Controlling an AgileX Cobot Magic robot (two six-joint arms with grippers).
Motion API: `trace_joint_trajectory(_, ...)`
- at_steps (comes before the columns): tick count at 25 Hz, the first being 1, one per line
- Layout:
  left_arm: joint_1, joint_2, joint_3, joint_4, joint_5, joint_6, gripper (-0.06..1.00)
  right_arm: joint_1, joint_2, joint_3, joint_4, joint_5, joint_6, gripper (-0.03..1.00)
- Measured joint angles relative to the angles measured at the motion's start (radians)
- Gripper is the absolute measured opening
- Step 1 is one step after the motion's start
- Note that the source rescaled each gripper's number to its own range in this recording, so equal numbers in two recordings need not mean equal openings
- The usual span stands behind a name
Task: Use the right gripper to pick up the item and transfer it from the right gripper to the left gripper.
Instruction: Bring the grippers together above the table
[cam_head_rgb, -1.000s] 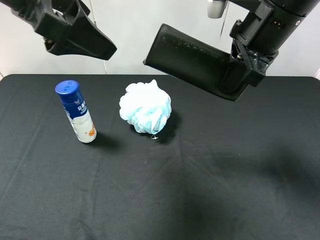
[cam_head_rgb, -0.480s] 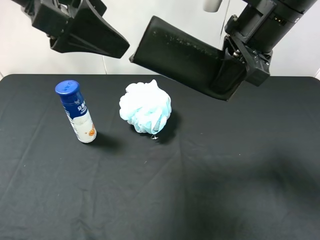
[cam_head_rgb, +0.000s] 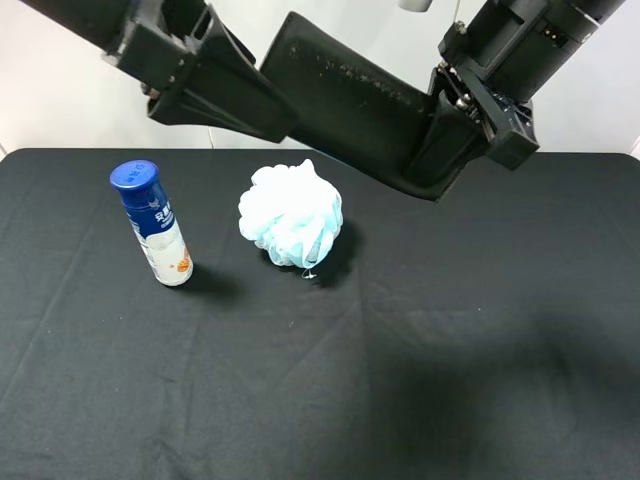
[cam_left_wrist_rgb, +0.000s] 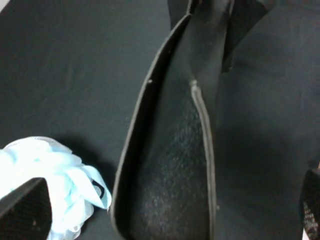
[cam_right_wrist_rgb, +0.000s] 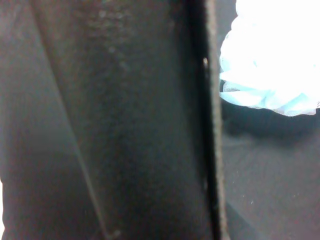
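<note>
The black case (cam_head_rgb: 355, 100) needs to be grabbed next by its free upper end (cam_head_rgb: 291, 76) with my left gripper. My left gripper will then take over the item from my right gripper.
The item, a flat black case (cam_head_rgb: 355, 100), hangs in the air above the table, tilted, with its higher end to the left. My right gripper (cam_head_rgb: 462, 135) is shut on its lower right end. My left gripper (cam_head_rgb: 272, 112) reaches in from the upper left and overlaps the case's left end. In the left wrist view the case (cam_left_wrist_rgb: 175, 150) lies between the two spread fingertips (cam_left_wrist_rgb: 25, 212), which stand well apart from it on either side. In the right wrist view the case (cam_right_wrist_rgb: 125, 120) fills most of the frame and hides the fingers.
A blue-capped white bottle (cam_head_rgb: 152, 222) stands at the left of the black table (cam_head_rgb: 420, 360). A pale blue mesh bath puff (cam_head_rgb: 292, 215) lies near the middle, below the held case; it also shows in the left wrist view (cam_left_wrist_rgb: 50, 185) and the right wrist view (cam_right_wrist_rgb: 272, 55).
My left gripper has moved right and down until it overlaps the case's left end. My right gripper has moved the case left and tilted it up more steeply.
</note>
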Motion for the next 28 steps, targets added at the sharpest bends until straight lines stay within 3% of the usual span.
trace_joint_trajectory(18,0.000,0.000,0.000,-0.087,0.011,0.077,0.92,0.000,-0.001,0.000,0.121,0.000,-0.049,0.00)
trace_joint_trajectory(23,0.000,0.000,0.000,-0.087,0.017,0.077,0.81,0.000,-0.001,0.000,0.128,0.000,-0.057,0.00)
trace_joint_trajectory(28,0.000,0.000,0.000,-0.087,0.014,0.077,0.60,0.000,-0.001,0.000,0.128,0.000,-0.057,0.00)
